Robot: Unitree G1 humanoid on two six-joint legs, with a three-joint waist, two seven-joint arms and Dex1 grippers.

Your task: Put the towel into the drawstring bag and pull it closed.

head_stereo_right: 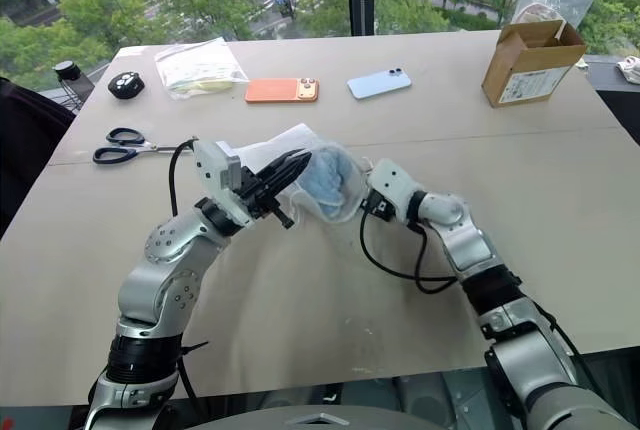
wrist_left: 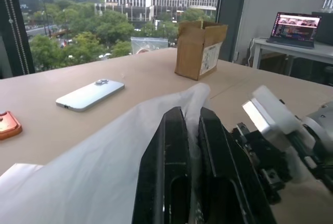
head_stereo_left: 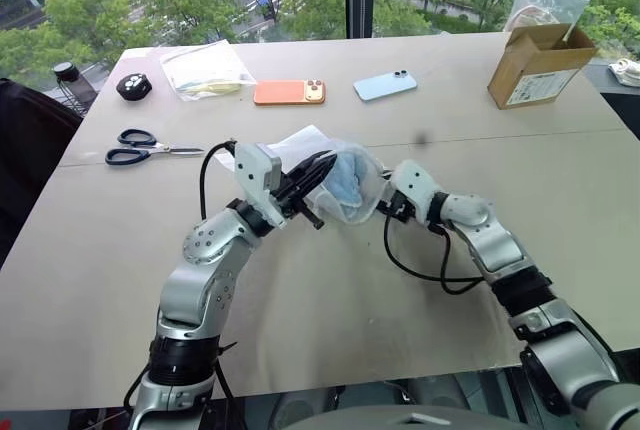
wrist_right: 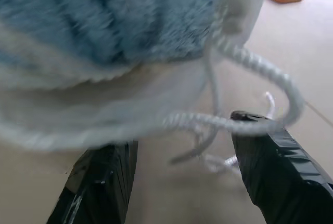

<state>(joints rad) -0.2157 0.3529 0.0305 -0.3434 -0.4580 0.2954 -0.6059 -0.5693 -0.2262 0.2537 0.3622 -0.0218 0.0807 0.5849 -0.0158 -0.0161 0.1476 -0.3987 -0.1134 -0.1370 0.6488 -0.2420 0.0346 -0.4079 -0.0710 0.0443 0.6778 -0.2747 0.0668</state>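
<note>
The white cord hangs slack [wrist_right: 250, 60] in a loop beside the bulging bag. To pull the bag closed, my right gripper should next pinch that standing loop [wrist_right: 283, 86].
The drawstring bag [head_stereo_left: 300, 147], thin white fabric, hangs just above the table's middle with the light-blue towel [head_stereo_left: 345, 182] showing inside it. My left gripper [head_stereo_left: 320, 164] is shut on the bag's fabric [wrist_left: 104, 166] near the mouth, and its black fingers [wrist_left: 169, 146] pinch the cloth. From the right, my right gripper [wrist_right: 182, 130] stands open right at the bag, its fingers [wrist_right: 276, 156] apart. White cords [wrist_right: 250, 62] loop in front of them, and one strand lies across a fingertip. The towel [wrist_right: 104, 21] bulges in the fabric just beyond.
Scissors [head_stereo_left: 150, 147] lie at the left. At the far side are a clear zip bag [head_stereo_left: 205, 70], an orange phone [head_stereo_left: 289, 92], a light-blue phone [head_stereo_left: 385, 85] and a black round object [head_stereo_left: 133, 86]. A cardboard box [head_stereo_left: 538, 63] stands at the far right.
</note>
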